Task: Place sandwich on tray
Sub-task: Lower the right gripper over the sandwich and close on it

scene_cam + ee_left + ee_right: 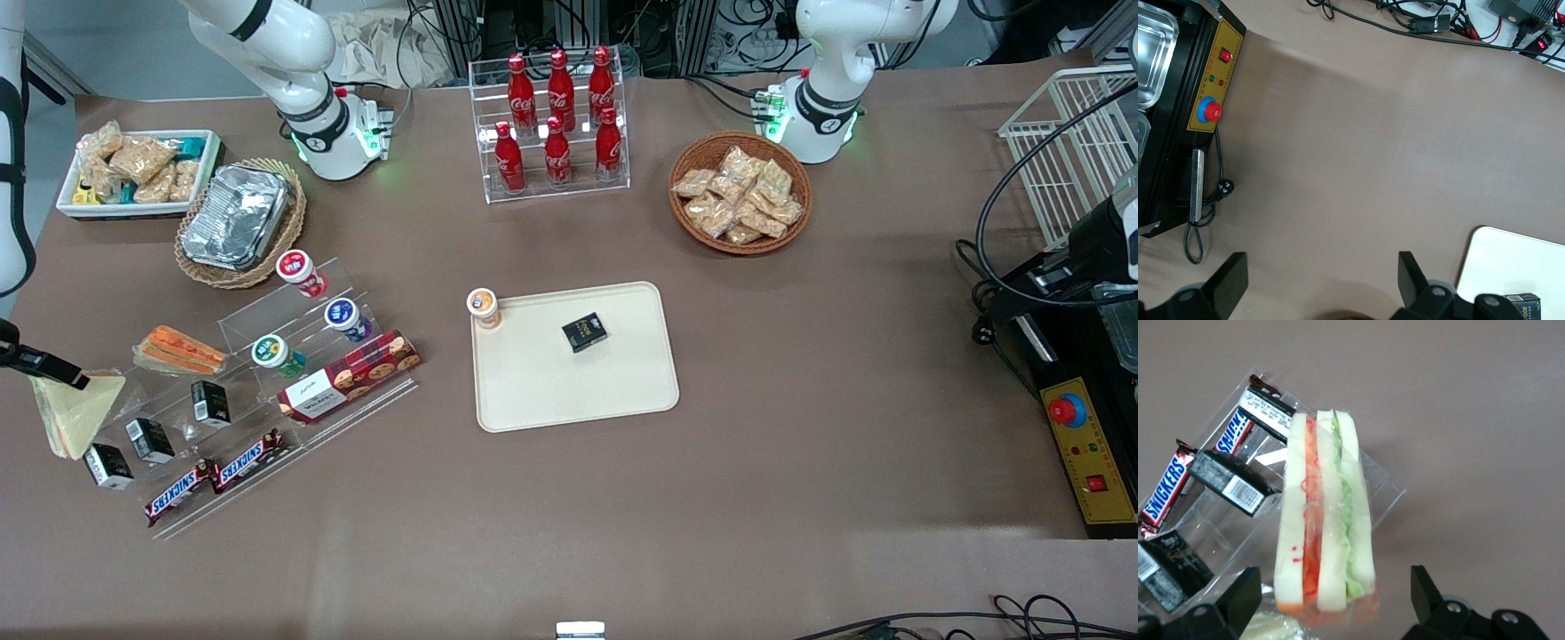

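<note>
The gripper will next grab the sandwich (pixel 78 413) by its pale bread sides, to put it on the tray (pixel 533 400).
The sandwich (pixel 78 413) is a clear-wrapped wedge with pale bread faces, leaning at the end of the clear acrylic stand (pixel 267 391), toward the working arm's end of the table. In the right wrist view its cut edge (pixel 1325 520) shows red, orange and green filling. My gripper (pixel 36 364) hovers just above it. In the right wrist view the gripper (pixel 1335 583) is open, with one finger on each side of the sandwich and a gap on both sides. The cream-beige tray (pixel 533 400) lies mid-table; a corner of it shows in the left wrist view (pixel 1511 260).
A small black box (pixel 584 332) and an orange-lidded cup (pixel 483 308) sit on the tray. The stand holds a striped orange wedge (pixel 178 351), small black boxes, Snickers bars (pixel 182 489), a biscuit box (pixel 348 375) and cups. Farther from the front camera are a foil container (pixel 236 216), a cola rack (pixel 556 124) and a snack basket (pixel 740 193).
</note>
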Robot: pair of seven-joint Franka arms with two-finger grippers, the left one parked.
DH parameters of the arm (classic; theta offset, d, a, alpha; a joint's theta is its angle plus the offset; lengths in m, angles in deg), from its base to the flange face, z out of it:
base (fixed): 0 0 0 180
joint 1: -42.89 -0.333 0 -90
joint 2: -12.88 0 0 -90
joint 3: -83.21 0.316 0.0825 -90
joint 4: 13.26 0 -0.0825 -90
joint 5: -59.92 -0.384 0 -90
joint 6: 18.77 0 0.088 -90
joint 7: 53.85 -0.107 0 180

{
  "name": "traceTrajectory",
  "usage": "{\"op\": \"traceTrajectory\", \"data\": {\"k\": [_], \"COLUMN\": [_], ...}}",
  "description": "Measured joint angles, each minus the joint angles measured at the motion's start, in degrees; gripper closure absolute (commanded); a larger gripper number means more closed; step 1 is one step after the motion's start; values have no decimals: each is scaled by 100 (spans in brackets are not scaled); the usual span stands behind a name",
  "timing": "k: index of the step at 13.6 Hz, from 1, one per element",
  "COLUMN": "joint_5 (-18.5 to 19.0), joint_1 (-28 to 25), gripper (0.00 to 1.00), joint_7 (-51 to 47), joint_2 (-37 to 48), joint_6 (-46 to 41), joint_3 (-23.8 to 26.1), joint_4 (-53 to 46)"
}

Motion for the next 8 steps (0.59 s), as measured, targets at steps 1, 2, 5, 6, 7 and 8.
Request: {"op": "traceTrajectory", "data": {"k": [1,2,5,6,7,8], "joint_5": [-5,-8,-9,-10,-10,-11], "joint_1": [-4,-5,-5,-5,-7,-7], "gripper": [9,25,78,91,100,100], "joint_7": [-12,-20,-24,-23,-23,-23], "joint_2": [-41,-87,-199,-203,-202,-200], "joint_6": [103,207,368,376,382,385], "joint_3": [2,3,3,4,7,13], "joint_4": [11,20,24,24,23,19]}}
